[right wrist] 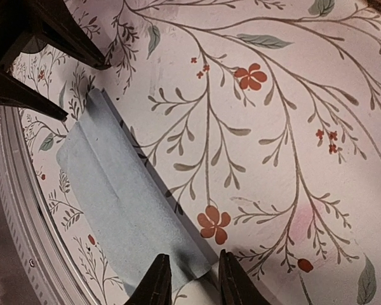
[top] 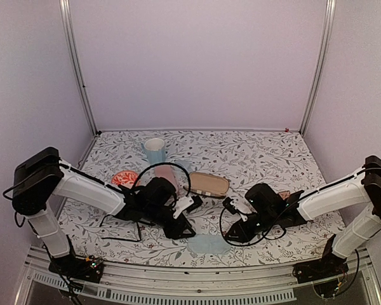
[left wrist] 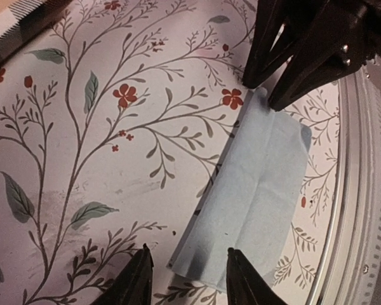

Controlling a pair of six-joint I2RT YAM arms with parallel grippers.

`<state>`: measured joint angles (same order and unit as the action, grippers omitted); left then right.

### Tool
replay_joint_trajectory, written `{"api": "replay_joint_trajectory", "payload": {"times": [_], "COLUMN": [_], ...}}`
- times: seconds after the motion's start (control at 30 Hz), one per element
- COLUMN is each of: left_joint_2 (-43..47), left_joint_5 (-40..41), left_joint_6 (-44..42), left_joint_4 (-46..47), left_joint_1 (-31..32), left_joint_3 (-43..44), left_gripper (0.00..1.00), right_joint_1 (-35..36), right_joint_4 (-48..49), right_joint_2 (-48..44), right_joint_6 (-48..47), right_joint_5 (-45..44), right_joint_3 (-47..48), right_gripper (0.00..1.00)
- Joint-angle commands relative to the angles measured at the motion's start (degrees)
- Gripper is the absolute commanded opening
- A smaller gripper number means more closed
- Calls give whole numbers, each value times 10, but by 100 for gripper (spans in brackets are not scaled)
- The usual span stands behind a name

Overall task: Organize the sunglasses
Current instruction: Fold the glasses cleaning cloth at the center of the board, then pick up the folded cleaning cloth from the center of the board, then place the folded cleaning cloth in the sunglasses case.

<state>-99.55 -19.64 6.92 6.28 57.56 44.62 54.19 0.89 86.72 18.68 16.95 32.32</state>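
Observation:
The cloth's corner (top: 225, 237) is between my right gripper's open fingers, ready to grab.
What look like sunglasses show in the top view, partly hidden beneath my left arm. A folded pale blue cloth (top: 209, 244) lies flat near the table's front edge, between the two grippers. My left gripper (top: 188, 232) is at the cloth's left end. In the left wrist view the gripper (left wrist: 189, 278) is open, its jaws astride the end of the cloth (left wrist: 260, 190) without pinching it. My right gripper (top: 233, 237) is at the other end. In the right wrist view the gripper (right wrist: 192, 283) stands open, with a corner of the cloth (right wrist: 127, 203) lying between the tips.
A brown oblong case (top: 208, 184) lies mid-table behind the grippers. A pale blue cup (top: 155, 150) stands further back, and an orange-red round object (top: 124, 178) sits to the left. The metal rail (left wrist: 362, 190) of the table's front edge runs right beside the cloth.

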Motion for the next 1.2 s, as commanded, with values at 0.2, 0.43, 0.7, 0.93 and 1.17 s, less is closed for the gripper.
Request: {"api": "replay_joint_trajectory", "payload": {"times": [0.2,0.43,0.7,0.93,1.17], "left_joint_2": [-37,-45,-50,-45,-20], "left_joint_5": [-50,-60,-68,-66,-49], "left_joint_6": [0,-2,-1,1,12], "left_joint_4": [6,8,8,7,14], "left_joint_1": [-14,-15,-15,-14,-16], "left_joint_3": [15,14,14,17,22], "left_gripper": [36,30,19,6,0], "right_joint_1": [-7,-8,-10,-12,-17], "right_joint_4": [25,30,31,31,33], "right_joint_2": [30,33,29,25,0], "right_joint_6": [7,9,9,8,0], "right_joint_5": [27,31,30,29,29], "right_joint_3": [-2,-5,-8,-3,5], "right_gripper": [23,20,14,7,0]}}
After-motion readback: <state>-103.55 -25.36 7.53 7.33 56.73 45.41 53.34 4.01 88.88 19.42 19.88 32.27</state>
